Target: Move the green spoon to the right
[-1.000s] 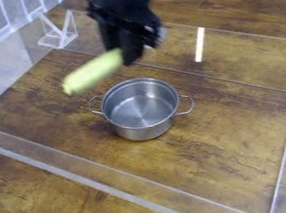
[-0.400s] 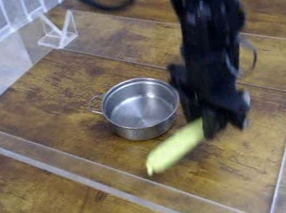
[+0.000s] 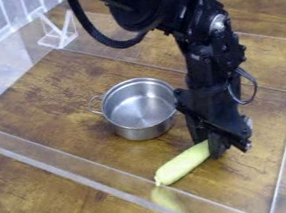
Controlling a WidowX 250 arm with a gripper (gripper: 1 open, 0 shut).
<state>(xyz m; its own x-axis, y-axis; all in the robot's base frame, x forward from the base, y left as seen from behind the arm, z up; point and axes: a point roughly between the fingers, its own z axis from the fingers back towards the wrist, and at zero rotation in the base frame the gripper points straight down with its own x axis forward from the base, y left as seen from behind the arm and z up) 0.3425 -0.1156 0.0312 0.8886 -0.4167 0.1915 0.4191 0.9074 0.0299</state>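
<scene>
The green spoon's handle (image 3: 182, 165) stretches low along the table beside the steel pot (image 3: 140, 107). My gripper should open now, as the spoon would lie flat.
The spoon's thick yellow-green handle lies slantwise just in front and to the right of the steel pot (image 3: 140, 107). Its lower left end ends in a small stub near the front wall. My gripper (image 3: 224, 139) points almost straight down and is shut on the spoon at the handle's upper right end. The spoon is low over the wooden table (image 3: 50, 102); whether it touches the wood I cannot tell. The black arm rises from the gripper toward the top of the view.
Clear plastic walls (image 3: 75, 174) fence the wooden work area at front, left and right. A clear plastic stand (image 3: 56, 30) sits at the back left. A white strip (image 3: 201, 44) lies behind the pot.
The gripper carried the spoon from above and left of the pot across to its right and down close to the table. The pot has not moved.
</scene>
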